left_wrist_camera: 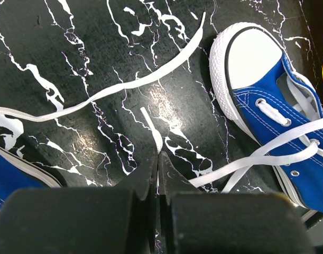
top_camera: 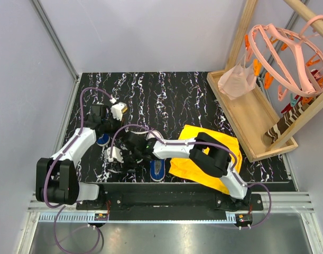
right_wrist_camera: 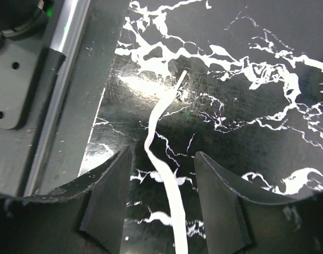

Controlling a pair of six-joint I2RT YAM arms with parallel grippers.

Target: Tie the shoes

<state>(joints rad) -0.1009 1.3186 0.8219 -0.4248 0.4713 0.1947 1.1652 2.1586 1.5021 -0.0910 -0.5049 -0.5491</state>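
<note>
I need to grab the loose lace (right_wrist_camera: 164,174) near its loose end with my right gripper, so that the lace's tip stays free for tying the shoe.
In the left wrist view one blue shoe (left_wrist_camera: 272,100) with a white toe cap lies at the right, toe pointing away, its laces loose. A second shoe (left_wrist_camera: 10,177) shows at the lower left. My left gripper (left_wrist_camera: 158,154) is shut on a white lace; its short tip (left_wrist_camera: 150,124) sticks out past the jaws. Another long lace (left_wrist_camera: 124,84) trails across the table. My right gripper (right_wrist_camera: 162,153) is open and low over the table, with a loose lace (right_wrist_camera: 164,174) lying between its fingers, touching neither. From above, both grippers work near the shoes (top_camera: 157,169) at the table's front left.
A yellow cloth (top_camera: 190,135) lies under the right arm. At the right stands a wooden tray (top_camera: 251,116) with a rack of pink hangers (top_camera: 288,53). The table's near edge and metal rail (right_wrist_camera: 61,79) run just beside my right gripper.
</note>
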